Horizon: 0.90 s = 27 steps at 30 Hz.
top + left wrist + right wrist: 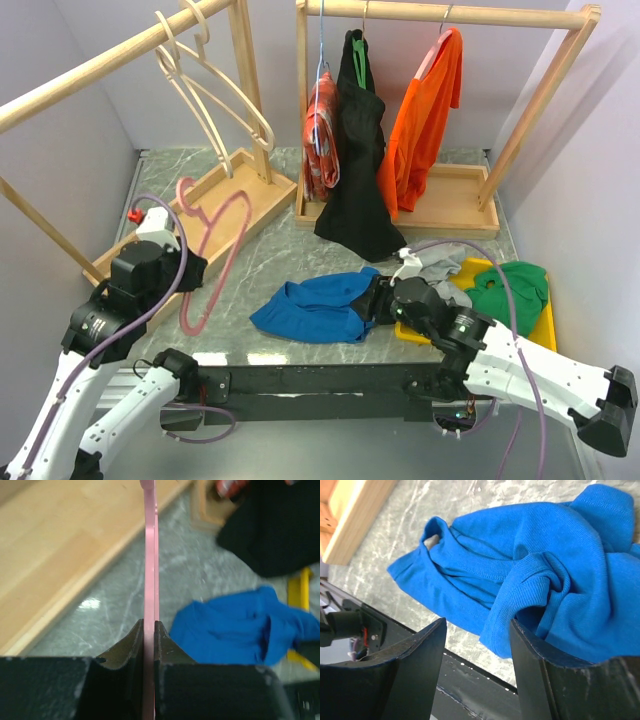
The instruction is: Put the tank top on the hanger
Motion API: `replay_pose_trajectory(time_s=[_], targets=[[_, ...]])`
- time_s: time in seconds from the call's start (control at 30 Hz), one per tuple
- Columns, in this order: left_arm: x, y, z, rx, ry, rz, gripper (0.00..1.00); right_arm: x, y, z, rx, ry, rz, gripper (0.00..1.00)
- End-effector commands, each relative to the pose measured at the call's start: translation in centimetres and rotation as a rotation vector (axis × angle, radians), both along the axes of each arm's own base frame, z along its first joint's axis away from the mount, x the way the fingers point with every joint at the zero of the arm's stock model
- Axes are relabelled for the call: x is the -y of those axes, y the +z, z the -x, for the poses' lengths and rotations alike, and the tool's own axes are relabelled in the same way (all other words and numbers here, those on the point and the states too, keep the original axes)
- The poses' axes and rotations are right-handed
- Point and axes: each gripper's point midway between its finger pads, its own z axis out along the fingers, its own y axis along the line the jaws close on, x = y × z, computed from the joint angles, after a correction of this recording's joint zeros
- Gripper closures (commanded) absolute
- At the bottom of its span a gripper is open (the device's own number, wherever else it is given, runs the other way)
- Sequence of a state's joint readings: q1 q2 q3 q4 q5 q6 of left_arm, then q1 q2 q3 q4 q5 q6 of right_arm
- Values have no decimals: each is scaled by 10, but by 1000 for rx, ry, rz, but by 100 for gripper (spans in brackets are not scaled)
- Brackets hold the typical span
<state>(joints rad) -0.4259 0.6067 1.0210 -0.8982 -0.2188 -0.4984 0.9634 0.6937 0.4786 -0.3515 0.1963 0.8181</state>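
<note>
I should grab the tank top with my right gripper next, by the raised fold of blue cloth (509, 605). That leaves the opening beneath free for the hanger.
The royal-blue tank top (315, 305) lies crumpled on the marble table near the front edge; it also shows in the left wrist view (245, 627) and the right wrist view (520, 570). The pink hanger (215, 250) is held up at the left, its bar running up the left wrist view (150, 555). My left gripper (149, 627) is shut on the hanger's bar. My right gripper (477, 625) is open at the tank top's right end, a fold of blue cloth hanging between its fingers.
Two wooden racks stand at the back: the left one (100, 70) holds cream hangers (215, 95), the right one (450, 15) holds red, black (360, 170) and orange (425, 125) garments. A yellow tray (545, 325) with green (510, 290) and grey (440, 265) garments sits at the right.
</note>
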Motion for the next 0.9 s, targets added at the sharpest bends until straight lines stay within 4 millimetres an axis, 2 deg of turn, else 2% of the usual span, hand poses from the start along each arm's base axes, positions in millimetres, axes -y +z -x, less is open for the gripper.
replay_pose_trajectory(time_s=[0.0,0.1,0.23,0.4,0.6,0.7,0.87], targets=[[29,12,18,49,-225,40,99,6,28,-5,49,-44,-51,39],[36,14,30,56,-301,43,99,7,31,-4,47,-47,-54,39],[59,17,50,44,-487,81,99,1,36,-5,39,-30,-48,40],[72,19,61,42,-588,101,99,4,31,-12,22,-69,11,41],[82,28,72,58,-676,128,99,14,2,-7,-55,-114,67,42],[86,36,74,72,-708,131,99,9,-15,1,-91,-88,38,42],[93,47,73,76,-762,118,99,-5,-22,-2,-99,-62,8,42]])
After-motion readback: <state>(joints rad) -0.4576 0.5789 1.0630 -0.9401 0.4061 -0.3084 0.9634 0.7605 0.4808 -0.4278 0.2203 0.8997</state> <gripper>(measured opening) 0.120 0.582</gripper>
